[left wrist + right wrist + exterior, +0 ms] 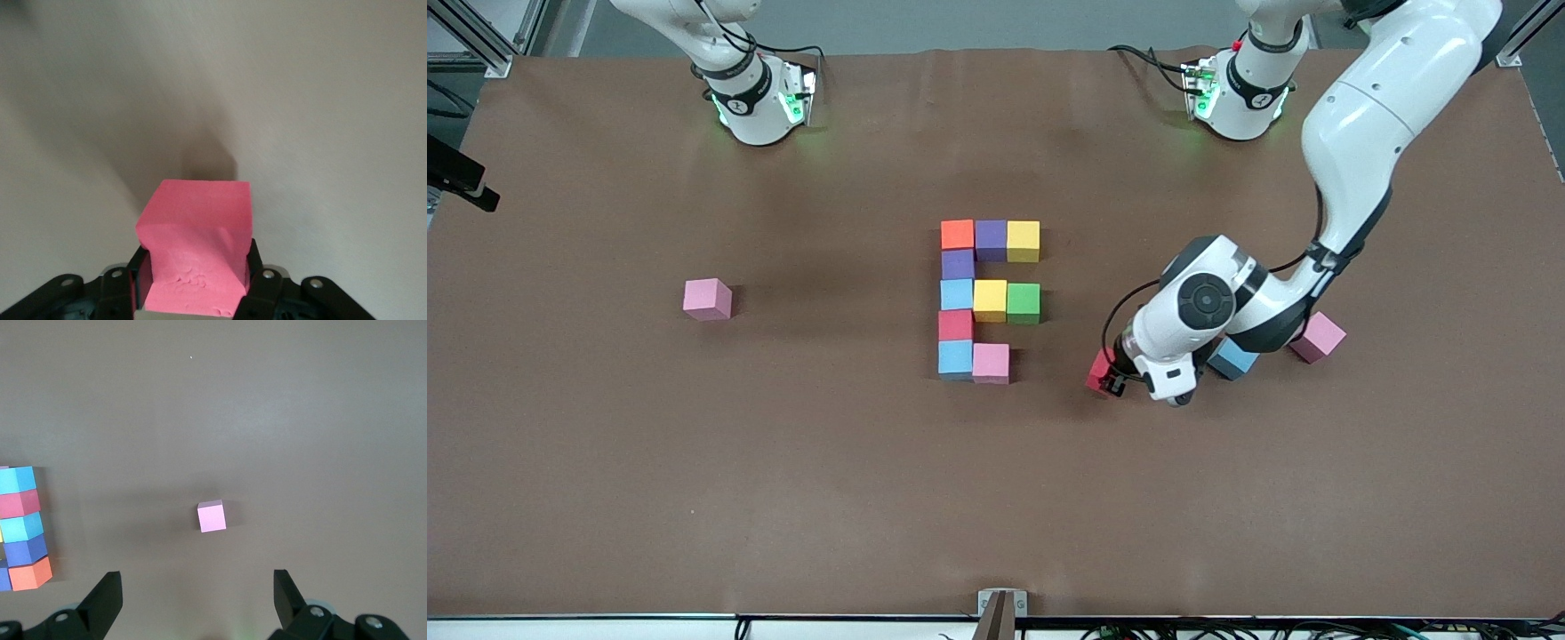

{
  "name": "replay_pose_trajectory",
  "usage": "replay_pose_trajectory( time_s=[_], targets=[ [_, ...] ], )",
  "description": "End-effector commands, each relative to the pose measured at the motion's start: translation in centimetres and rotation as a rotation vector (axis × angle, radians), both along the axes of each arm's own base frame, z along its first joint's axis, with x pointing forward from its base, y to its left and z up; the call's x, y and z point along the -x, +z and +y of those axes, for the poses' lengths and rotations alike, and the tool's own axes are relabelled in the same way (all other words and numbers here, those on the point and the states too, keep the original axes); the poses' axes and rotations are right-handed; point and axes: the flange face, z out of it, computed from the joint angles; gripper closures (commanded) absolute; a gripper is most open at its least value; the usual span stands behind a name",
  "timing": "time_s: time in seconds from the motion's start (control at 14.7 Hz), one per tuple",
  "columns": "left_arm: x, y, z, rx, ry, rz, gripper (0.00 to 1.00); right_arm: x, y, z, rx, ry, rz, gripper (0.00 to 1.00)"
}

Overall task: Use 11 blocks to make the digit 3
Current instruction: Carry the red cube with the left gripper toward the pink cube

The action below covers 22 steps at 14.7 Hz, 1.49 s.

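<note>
The red block is short of the spot beside the pink block, so it moves toward that spot next, before my left gripper releases it.
Ten blocks form the digit 3 figure (990, 300) mid-table: an orange, purple and yellow bar, a light blue, yellow and green bar, then light blue and pink, joined by single purple and red cubes. My left gripper (1107, 378) (195, 267) is shut on a red block (1098, 369) (197, 247), low at the table beside the figure, toward the left arm's end. My right gripper (198, 587) hangs open and high over a loose pink block (211, 516) (708, 299); its hand is outside the front view.
A light blue block (1234, 358), partly hidden under the left arm, and another pink block (1318, 337) lie toward the left arm's end. The figure's edge (23, 527) shows in the right wrist view. The robot bases (760, 102) stand along the table's edge farthest from the front camera.
</note>
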Motion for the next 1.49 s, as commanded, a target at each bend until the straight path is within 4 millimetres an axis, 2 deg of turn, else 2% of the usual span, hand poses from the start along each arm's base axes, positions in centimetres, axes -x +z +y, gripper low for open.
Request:
replay_pose_trajectory(
  time_s=[0.0,0.27,0.34,1.02,1.43],
  targets=[
    [-1.0,0.4,-3.5,0.052,0.092,0.022,0.99,0.0,0.3,0.0,0.003,0.008,0.002,0.0],
    [-0.2,0.0,-8.3,0.039,0.167,0.021,0.99,0.0,0.3,-0.1,0.005,0.006,0.002,0.0],
    [-0.3,0.0,-8.9,0.029,0.197,0.013,0.99,0.0,0.3,-0.3,0.006,0.002,0.002,0.0],
    [-0.1,-0.6,-10.4,0.037,0.482,0.084,0.98,0.0,0.3,-0.2,0.005,0.004,0.002,0.0],
    [0.6,-1.5,-12.0,0.039,0.489,0.096,0.96,0.0,0.3,-0.1,0.005,0.006,0.002,0.0]
  ],
)
